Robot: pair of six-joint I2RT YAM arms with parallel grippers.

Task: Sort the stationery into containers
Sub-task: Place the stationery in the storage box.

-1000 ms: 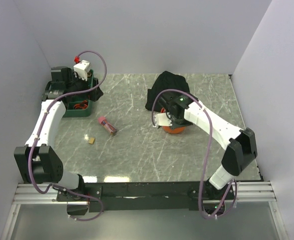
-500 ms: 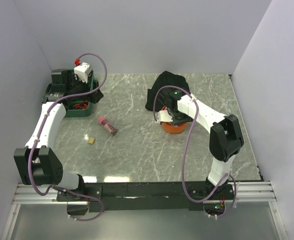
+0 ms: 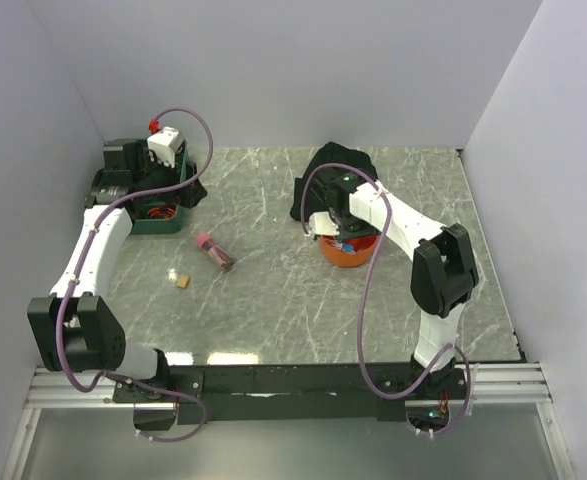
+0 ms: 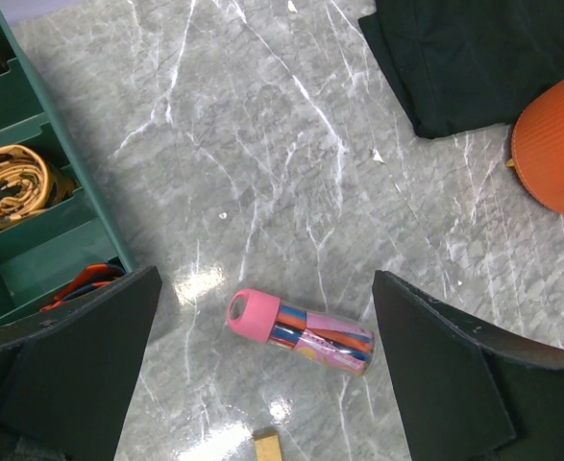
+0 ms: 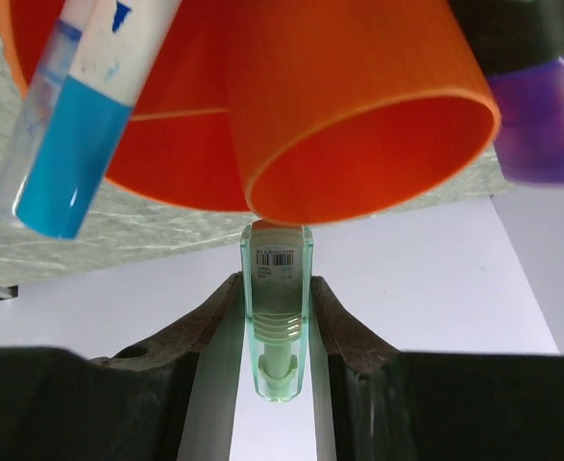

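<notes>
The clear green case's lower end is hidden behind the divider's rim in the orange tub (image 3: 351, 250), so the case would land in it. My right gripper opens next.
My right gripper (image 5: 277, 331) is shut on a clear green case (image 5: 277, 288), whose lower end is hidden behind the rim of a divider in the round orange tub (image 5: 358, 115). A blue-capped pen (image 5: 70, 144) and a purple marker (image 5: 541, 115) stand in the tub. From above, the right gripper (image 3: 341, 228) sits over the tub (image 3: 351, 250). My left gripper (image 4: 262, 384) is open and empty, held high beside the dark green tray (image 4: 41, 274). Below it lie a pink-capped clear tube of markers (image 4: 301, 331) and a tan eraser (image 4: 267, 447).
The black fabric heap (image 3: 333, 170) lies just behind the tub. The tray (image 3: 158, 222) holds coiled cords, one yellow (image 4: 12, 187) and one orange (image 4: 80, 283). The tube (image 3: 213, 250) and eraser (image 3: 182, 281) lie on the marble table between the tray and the tub.
My right arm has moved its gripper, with the clear green case, slightly back and down over the orange tub. The left arm has barely moved.
</notes>
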